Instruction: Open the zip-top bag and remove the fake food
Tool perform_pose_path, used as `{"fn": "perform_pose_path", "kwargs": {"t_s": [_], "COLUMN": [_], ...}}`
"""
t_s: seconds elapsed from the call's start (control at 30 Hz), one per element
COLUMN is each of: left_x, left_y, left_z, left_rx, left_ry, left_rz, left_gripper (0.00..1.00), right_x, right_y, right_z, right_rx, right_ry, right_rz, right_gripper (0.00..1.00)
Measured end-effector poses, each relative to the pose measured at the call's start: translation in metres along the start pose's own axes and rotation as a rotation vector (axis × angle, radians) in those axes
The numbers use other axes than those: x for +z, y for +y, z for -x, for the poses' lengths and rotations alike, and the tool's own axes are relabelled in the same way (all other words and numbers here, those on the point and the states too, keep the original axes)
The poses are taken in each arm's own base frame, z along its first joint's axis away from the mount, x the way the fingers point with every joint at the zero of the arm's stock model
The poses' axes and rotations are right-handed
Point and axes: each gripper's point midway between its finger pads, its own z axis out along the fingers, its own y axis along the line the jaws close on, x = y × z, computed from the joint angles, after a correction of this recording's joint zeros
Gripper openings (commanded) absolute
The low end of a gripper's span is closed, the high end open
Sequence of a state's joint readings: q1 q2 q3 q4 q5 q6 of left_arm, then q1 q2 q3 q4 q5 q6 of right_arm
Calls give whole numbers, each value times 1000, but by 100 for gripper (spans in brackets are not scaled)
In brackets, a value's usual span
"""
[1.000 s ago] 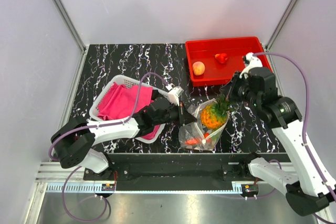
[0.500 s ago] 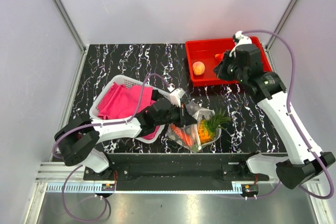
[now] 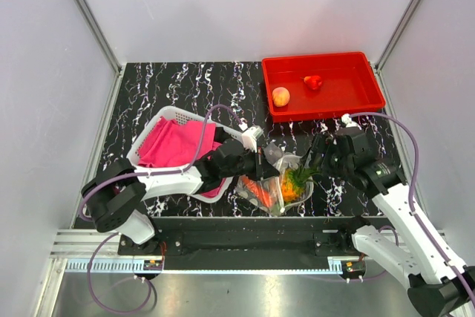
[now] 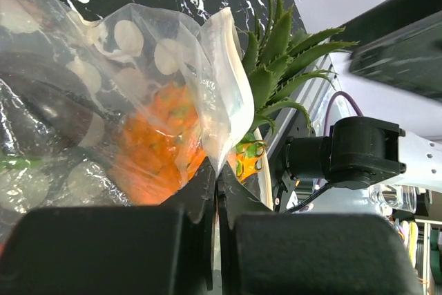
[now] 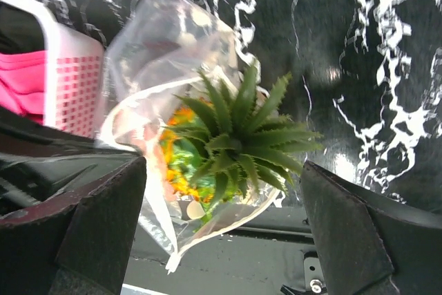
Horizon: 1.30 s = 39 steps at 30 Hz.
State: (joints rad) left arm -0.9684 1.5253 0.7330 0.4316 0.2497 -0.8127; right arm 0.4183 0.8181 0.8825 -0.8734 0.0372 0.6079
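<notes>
My fingers stop at the pineapple's leaf ends, so it is too early to close on its top. My right gripper should move about 4 cm down and about 4 cm outward first.
The zip-top bag lies slumped near the table's front edge, clear with pale dots. My left gripper is shut on the bag's rim, jaws pressed together. An orange pineapple sits in the bag, its green crown poking out of the mouth. An orange carrot-like piece lies in the bag too. My right gripper hangs open right by the crown, fingers wide on either side of it, touching nothing. A peach fruit and a red piece rest in the red tray.
A white mesh basket holding pink cloth stands at the left, under my left arm; its wall shows in the right wrist view. The table's front edge and metal rail run just below the bag.
My right arm came down to the bag's mouth, and its jaws opened wide. The bag with the pineapple slumped lower and leftward. The left grip held.
</notes>
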Motion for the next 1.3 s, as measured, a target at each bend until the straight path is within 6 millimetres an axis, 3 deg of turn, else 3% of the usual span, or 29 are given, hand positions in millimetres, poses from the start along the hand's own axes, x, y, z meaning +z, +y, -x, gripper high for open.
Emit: {"fn": "perform_pose_path", "kwargs": {"t_s": [0.27,0.37,0.47,0.5,0.53,0.6,0.63,0.7,0.73,1.07,1.3], "left_x": [1,1,1,1,1,1,1,1,1,1,1], "left_y": [-4,-6,-7,-7,-7,-7,-7,-7,-7,-6,-7], "left_z": [3,4,4,4,4,4,4,4,4,3,7], "left_rx": [-4,-9,-13,-14,-15,-15,-16,-16,-17,-19,-23], "left_ry": [-10,-16,-16,-17,-17,-17,-17,-17,-17,-18,-33], "left_rz": [-19,-26,-27,-27,-27,-26,-27,-27,-27,-26,-27], "left_gripper": [0,0,0,0,0,0,0,0,0,0,0], "right_x": [41,53,59,60,61,62,63,63,63,52,-2], "right_y": [-11,-9,-2,0,3,8,9,9,9,11,32], "right_z": [-30,-28,-19,-16,-14,-10,-9,-9,-9,-7,28], "right_rx": [51,37,13,8,5,-2,1,0,-5,-24,-42], "right_ry": [65,55,23,13,5,-21,-37,-54,-61,-70,-152], "right_rz": [-2,6,35,46,58,89,104,119,123,137,182], "right_gripper": [100,96,81,60,50,40,22,11,0,0,0]}}
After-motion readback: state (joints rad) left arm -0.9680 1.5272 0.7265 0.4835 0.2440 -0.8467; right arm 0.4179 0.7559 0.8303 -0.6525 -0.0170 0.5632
